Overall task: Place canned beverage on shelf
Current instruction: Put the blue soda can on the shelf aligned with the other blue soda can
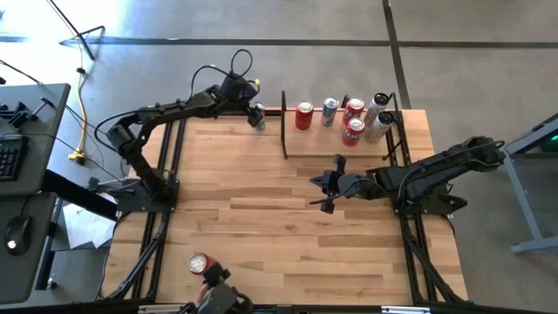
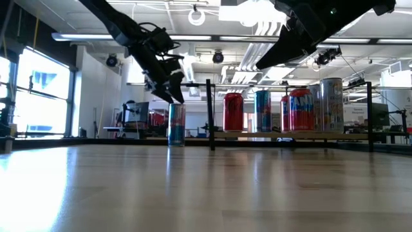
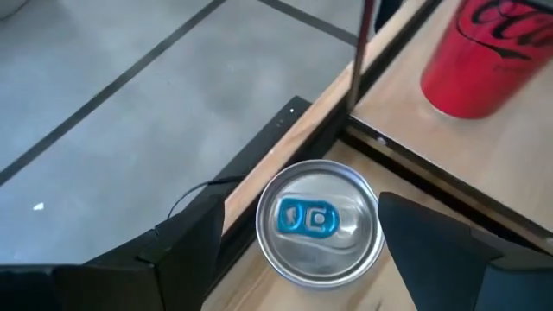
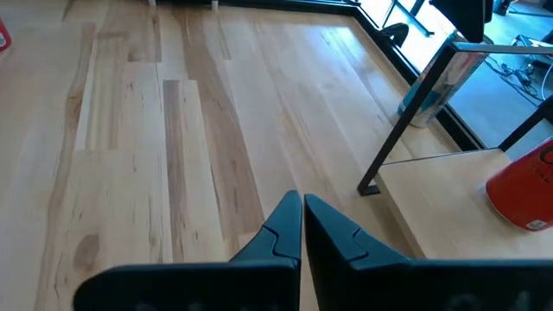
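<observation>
I should next grab the blue can with my left gripper by its upper side below the can's rim point(image 1: 258, 115), to get the can onto the shelf point(image 1: 340, 146).
A blue and silver can point(image 3: 319, 221) stands upright on its base on the tabletop by the far edge, just left of the shelf's black bar point(image 1: 284, 126). It also shows in the low view point(image 2: 175, 124). My left gripper point(image 3: 302, 216) hangs open right over the can, pointing down, with one finger on each side of its top and not touching it. The shelf point(image 1: 340, 146) is a pale wood panel with several cans standing on it. My right gripper point(image 4: 301, 206) is shut and empty, above mid-table near the shelf's front edge point(image 1: 325, 187).
On the shelf stand a red can point(image 1: 303, 115), a silver can point(image 1: 330, 109), two more red cans point(image 1: 353, 131) and two white ones point(image 1: 379, 124). Another red can point(image 1: 200, 263) stands near the table's near left corner. Black frame bars point(image 1: 166, 166) run along both sides.
</observation>
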Tool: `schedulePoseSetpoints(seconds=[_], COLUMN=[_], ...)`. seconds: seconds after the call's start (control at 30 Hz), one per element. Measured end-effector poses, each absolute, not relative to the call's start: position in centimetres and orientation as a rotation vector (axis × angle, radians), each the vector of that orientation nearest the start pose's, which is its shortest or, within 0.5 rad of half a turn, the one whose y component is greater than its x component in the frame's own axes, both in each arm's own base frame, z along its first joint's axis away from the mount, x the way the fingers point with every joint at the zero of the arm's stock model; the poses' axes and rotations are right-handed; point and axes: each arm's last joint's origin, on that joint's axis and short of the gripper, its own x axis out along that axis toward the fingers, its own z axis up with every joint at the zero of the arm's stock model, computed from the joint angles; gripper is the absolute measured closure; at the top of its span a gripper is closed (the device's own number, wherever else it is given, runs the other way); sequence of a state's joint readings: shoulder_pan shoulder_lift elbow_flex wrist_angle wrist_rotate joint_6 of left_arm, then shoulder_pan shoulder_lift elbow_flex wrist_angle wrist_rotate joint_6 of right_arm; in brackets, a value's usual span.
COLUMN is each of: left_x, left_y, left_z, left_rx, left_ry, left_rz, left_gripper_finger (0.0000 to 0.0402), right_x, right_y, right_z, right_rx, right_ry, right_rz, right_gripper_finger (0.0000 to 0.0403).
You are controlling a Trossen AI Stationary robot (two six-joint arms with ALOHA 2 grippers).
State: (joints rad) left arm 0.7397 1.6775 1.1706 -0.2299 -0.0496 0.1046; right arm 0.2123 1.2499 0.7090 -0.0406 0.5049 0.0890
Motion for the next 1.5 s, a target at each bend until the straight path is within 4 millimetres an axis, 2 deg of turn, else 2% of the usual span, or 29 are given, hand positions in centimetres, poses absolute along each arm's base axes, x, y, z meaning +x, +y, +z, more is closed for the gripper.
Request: schedulePoseSetpoints(seconds=[0.4,0.73,1.17,1.5], left_x=[26.6,26.2,26.4,27.2], left_y=[25.0,24.4,24.7,25.4], left_z=[23.2,23.6,23.4,21.9], left_rx=[-0.213,-0.263,-0.227,-0.234], left_ry=[0.729,0.736,0.729,0.725], left_rz=[0.721,0.707,0.708,0.681], left_gripper_finger=[0.0103,0.0103,0.0103,0.0103], right_x=[25.3,25.3,25.3,25.3], right_y=[4.0,4.0,4.0,4.0], right_z=[22.8,22.8,22.9,22.9], right_rx=[-0.118,-0.118,-0.117,-0.117], right_ry=[0.532,0.532,0.527,0.527], right_rz=[-0.308,-0.308,-0.308,-0.308], right_gripper_finger=[0.0403,0.0403,0.0403,0.0403])
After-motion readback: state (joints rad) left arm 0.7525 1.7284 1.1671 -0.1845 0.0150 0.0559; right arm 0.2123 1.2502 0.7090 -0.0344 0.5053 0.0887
